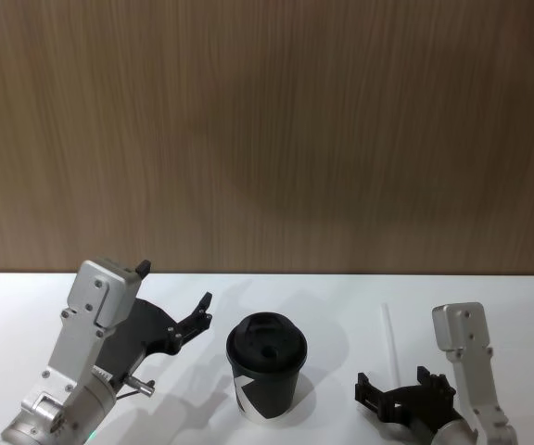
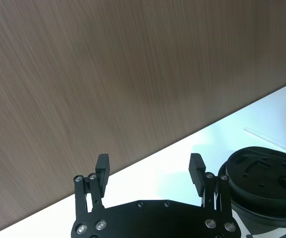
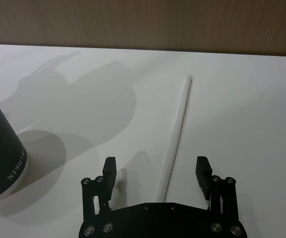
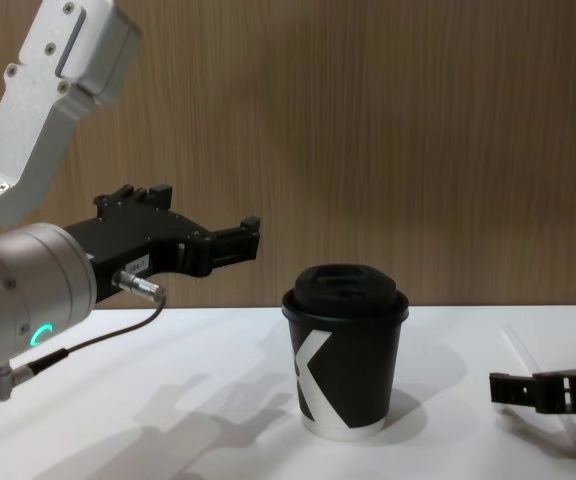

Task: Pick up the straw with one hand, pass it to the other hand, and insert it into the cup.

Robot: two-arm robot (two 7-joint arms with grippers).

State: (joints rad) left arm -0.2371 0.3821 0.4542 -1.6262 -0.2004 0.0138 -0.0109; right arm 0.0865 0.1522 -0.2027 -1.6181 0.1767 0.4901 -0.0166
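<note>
My right gripper is going to grab the straw by one of its ends next, so that the straw's middle [image 1: 389, 340] stays free for the handover.
The white straw [image 1: 389, 336] lies flat on the white table, to the right of the cup. My right gripper [image 1: 395, 380] is open and low over the straw's near end. In the right wrist view the straw [image 3: 178, 130] runs forward between the spread fingers of the gripper [image 3: 156, 167], untouched. The black lidded cup [image 1: 267, 364] stands upright in the middle, with its white mark [image 4: 311, 373] facing me. My left gripper [image 1: 176, 287] hangs open and empty above the table, left of the cup [image 4: 346, 350].
A brown wood-grain wall [image 1: 267, 130] runs along the table's far edge. Bare white table [image 1: 499, 297] lies around the cup and beyond the straw. A thin cable [image 4: 98, 340] hangs from the left wrist.
</note>
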